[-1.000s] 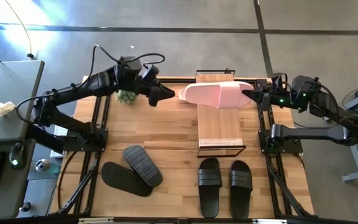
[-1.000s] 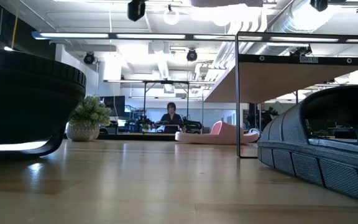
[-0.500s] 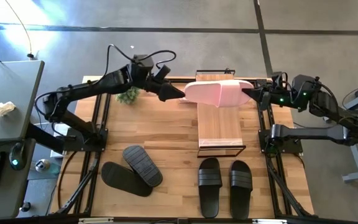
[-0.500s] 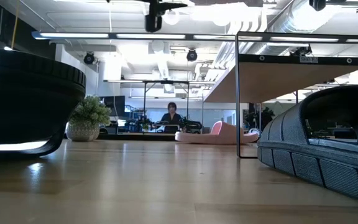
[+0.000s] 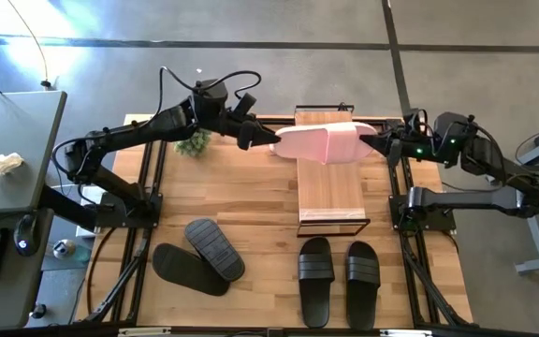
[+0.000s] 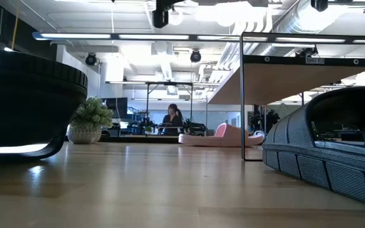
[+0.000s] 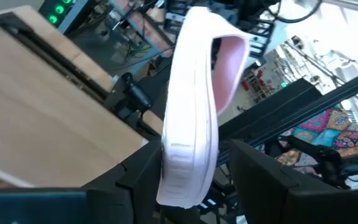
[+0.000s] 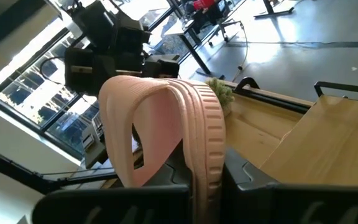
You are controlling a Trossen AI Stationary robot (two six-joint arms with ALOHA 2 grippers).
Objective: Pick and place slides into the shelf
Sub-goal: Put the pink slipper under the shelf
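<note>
The pink slide should go into the shelf (image 5: 330, 192), so next my left gripper needs to grab the pink slide by its heel end (image 5: 284, 145), opposite the strap.
A pale pink slide (image 5: 321, 142) hangs on its side above the far end of the shelf (image 5: 330, 192), a light-wood plank on a black wire frame. My right gripper (image 5: 368, 142) is shut on the end nearer the strap. My left gripper (image 7: 182, 190) is open, one finger on either side of the other end, with gaps showing. Another pink slide (image 6: 224, 135) lies on the table beyond the shelf's leg. Two black slides (image 5: 199, 255) lie sole-up at the near left, and two more (image 5: 337, 279) lie strap-up in front of the shelf. My right gripper pinches the pink slide's sole (image 8: 202, 163) between its two fingers, at the end below the strap. It comes in about level from the table's right. The slide is lifted clear and stretches toward the left arm, its ribbed strap (image 8: 148, 106) arching off to one side.
A small potted plant (image 5: 193, 143) stands at the table's far left, close under the left arm. Black frame rails run along both table sides. Bare wood lies in the table's middle, between the two black pairs and the plant.
My left gripper has gone toward the table's right, from a short way off up to the pink slide's free end, rolling its wrist. Its fingers now stand on either side of that end. The right gripper and the slide have stayed in place.
</note>
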